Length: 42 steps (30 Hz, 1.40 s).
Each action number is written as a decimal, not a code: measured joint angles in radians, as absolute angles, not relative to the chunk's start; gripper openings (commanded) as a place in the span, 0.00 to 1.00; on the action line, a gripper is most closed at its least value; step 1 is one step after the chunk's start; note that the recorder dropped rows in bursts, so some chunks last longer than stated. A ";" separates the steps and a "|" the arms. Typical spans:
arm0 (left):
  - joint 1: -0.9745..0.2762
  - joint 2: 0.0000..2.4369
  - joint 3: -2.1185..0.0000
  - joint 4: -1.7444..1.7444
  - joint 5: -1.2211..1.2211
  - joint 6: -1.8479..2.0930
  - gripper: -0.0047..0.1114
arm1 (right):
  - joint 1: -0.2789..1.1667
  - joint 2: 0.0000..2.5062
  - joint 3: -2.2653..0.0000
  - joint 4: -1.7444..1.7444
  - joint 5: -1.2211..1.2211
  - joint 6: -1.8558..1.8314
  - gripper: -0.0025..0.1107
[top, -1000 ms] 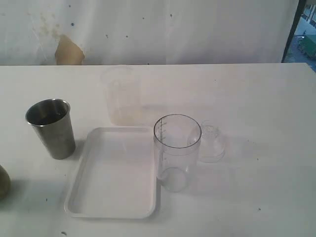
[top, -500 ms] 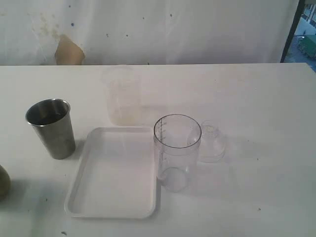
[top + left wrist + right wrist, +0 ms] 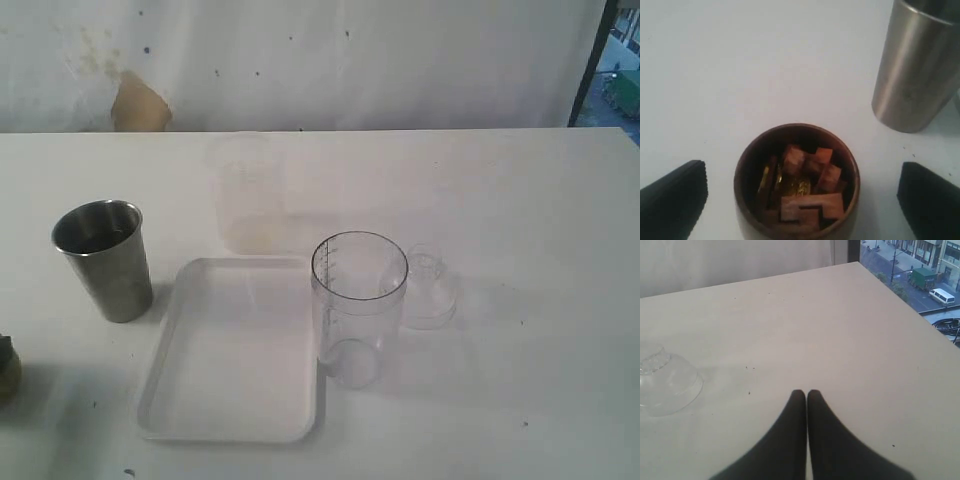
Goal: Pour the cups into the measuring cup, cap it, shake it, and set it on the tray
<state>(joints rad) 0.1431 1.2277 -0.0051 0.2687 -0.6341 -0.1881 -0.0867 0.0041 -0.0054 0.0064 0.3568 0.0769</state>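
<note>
Loose wooden pieces and gold bits are in the open copper-brown cup, so the left gripper will hold the cup upright by its outer side (image 3: 9,380) (image 3: 849,226).
The small copper-brown cup (image 3: 796,182) holds wooden pieces and some gold bits. It stands between the wide-apart fingers (image 3: 672,197) of my open left gripper (image 3: 801,172), which do not touch it. In the exterior view the copper cup (image 3: 6,372) is cut off by the left edge. The steel tumbler (image 3: 102,258) (image 3: 917,70) stands upright just beyond it. The clear measuring cup (image 3: 358,305) stands by the right rim of the white tray (image 3: 170,345). The cap (image 3: 428,290) (image 3: 665,380) rests to its right. My right gripper (image 3: 806,392) is shut and empty above bare table.
A cloudy frosted plastic cup (image 3: 245,195) stands behind the tray. The table's far right edge (image 3: 910,305) drops off, with a street below. A white wall backs the table.
At the exterior view's left edge the copper cup's outline has shifted slightly and something dark now shows on top of it. Everything else is still.
</note>
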 measured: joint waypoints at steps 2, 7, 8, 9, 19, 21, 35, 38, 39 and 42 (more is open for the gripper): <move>0.143 1.257 -0.005 0.266 -0.669 -0.181 0.88 | -0.087 0.004 -0.005 0.006 0.357 0.077 0.02; 0.143 1.337 -0.007 0.266 -0.739 -0.161 0.88 | -0.087 0.004 -0.005 0.006 0.357 0.077 0.02; 0.142 1.356 -0.007 0.266 -0.747 -0.159 0.88 | -0.087 0.004 -0.005 0.006 0.357 0.077 0.02; 0.142 1.372 -0.007 0.266 -0.751 -0.156 0.88 | -0.087 0.004 -0.005 0.006 0.357 0.077 0.02; 0.142 1.570 -0.006 0.262 -0.865 -0.100 0.88 | -0.087 0.004 -0.005 0.006 0.357 0.077 0.02; 0.142 1.614 -0.023 0.259 -0.873 -0.089 0.88 | -0.087 0.004 -0.005 0.006 0.357 0.077 0.02; 0.142 1.786 -0.114 0.257 -0.912 -0.082 0.88 | -0.087 0.004 -0.005 0.006 0.357 0.077 0.02; 0.142 1.801 -0.130 0.257 -0.916 -0.082 0.88 | -0.087 0.004 -0.005 0.006 0.357 0.077 0.02; 0.142 1.806 -0.135 0.257 -0.918 -0.081 0.88 | -0.087 0.004 -0.005 0.006 0.357 0.077 0.02; 0.142 1.815 -0.146 0.257 -0.926 -0.081 0.88 | -0.087 0.004 -0.005 0.006 0.357 0.077 0.02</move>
<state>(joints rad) 0.1424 1.8152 -0.1456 0.2569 -0.9257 -0.0808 -0.0867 0.0041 -0.0054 0.0064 0.3568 0.0769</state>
